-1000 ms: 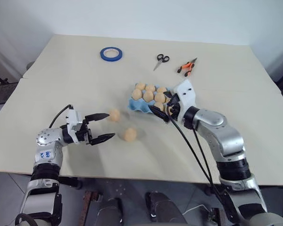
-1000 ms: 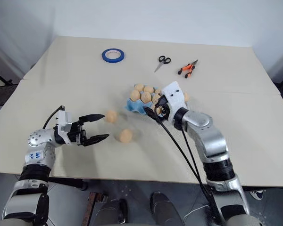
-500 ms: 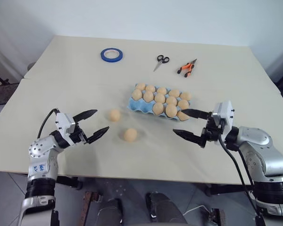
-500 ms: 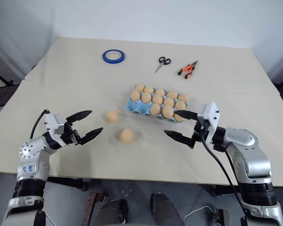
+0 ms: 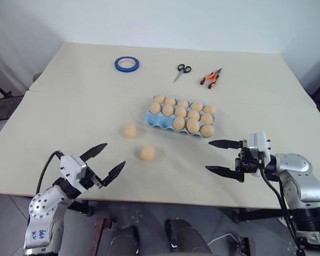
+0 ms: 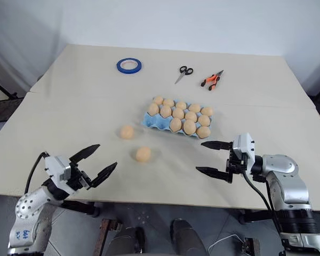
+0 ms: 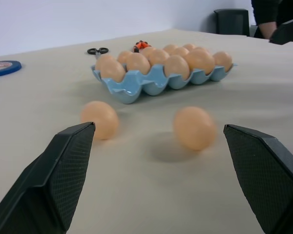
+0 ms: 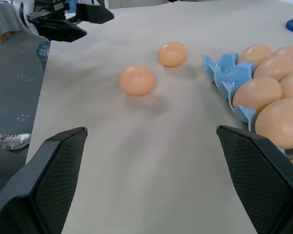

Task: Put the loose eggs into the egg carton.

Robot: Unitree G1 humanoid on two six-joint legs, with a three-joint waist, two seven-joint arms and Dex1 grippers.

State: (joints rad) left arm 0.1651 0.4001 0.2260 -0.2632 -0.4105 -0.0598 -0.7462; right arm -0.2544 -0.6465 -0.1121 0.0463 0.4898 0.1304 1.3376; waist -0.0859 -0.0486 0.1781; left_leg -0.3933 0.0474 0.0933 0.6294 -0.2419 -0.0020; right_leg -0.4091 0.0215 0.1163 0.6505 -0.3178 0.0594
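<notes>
The left gripper grabs the nearer egg, around its wide middle, next. The egg is a fragile shell that curves away at its ends.
Two loose eggs lie on the beige table left of the egg carton, one (image 5: 130, 130) farther back and one (image 5: 147, 153) nearer the front. The light blue egg carton (image 5: 149, 120) sits mid-table with several eggs in its pockets. My left gripper (image 5: 113, 154) hovers open over the front left edge, short of the nearer egg (image 7: 194, 127), with nothing between its fingers. My right gripper (image 5: 209, 156) is open and empty at the front right. It points left, in front of the carton's right end (image 8: 224, 68) and apart from it.
A blue tape roll (image 5: 127, 64) lies at the back left. Black-handled scissors (image 5: 183, 69) and orange-handled pliers (image 5: 212, 77) lie behind the carton. The table's front edge runs just under both grippers.
My right gripper has left the carton's front right corner and drawn back to the front right. My left gripper has pulled back from the two loose eggs to the front edge. Both stayed open.
</notes>
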